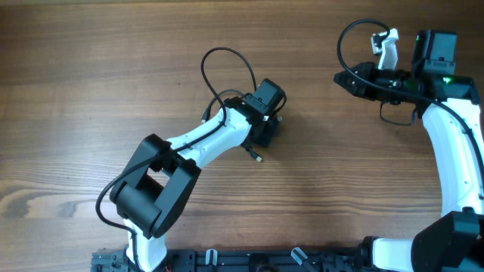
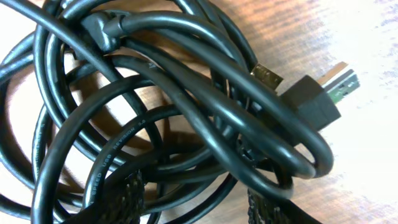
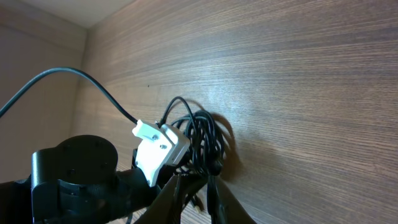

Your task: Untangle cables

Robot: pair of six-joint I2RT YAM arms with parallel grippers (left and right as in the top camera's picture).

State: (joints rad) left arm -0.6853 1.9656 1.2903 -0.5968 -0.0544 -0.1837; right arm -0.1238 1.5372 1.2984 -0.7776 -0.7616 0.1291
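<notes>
The left gripper grabs the cable loops behind the square plug next, so the plug end stays free for my right gripper to untangle.
Black cables (image 2: 186, 106) fill the left wrist view as a knot of loops, with a square black plug (image 2: 314, 99) at its right. My left gripper (image 2: 198, 190) hangs low over the knot, its jaws apart and loops running loosely between the fingers (image 2: 124, 199). From overhead the left gripper (image 1: 265, 130) hides most of the knot; one loop (image 1: 227, 64) arcs behind it and a small plug (image 1: 258, 157) pokes out in front. My right gripper (image 3: 202, 180) is shut on a thin black cable, beside a white camera mount (image 3: 158, 146) and a small bundle (image 3: 202, 137). It sits at the back right (image 1: 355, 75).
The wooden table (image 1: 91, 91) lies bare to the left and through the middle. A cable loop (image 1: 352, 34) rises behind the right gripper, and a white camera mount (image 1: 387, 47) stands next to it. Dark fixtures (image 1: 249, 261) line the front edge.
</notes>
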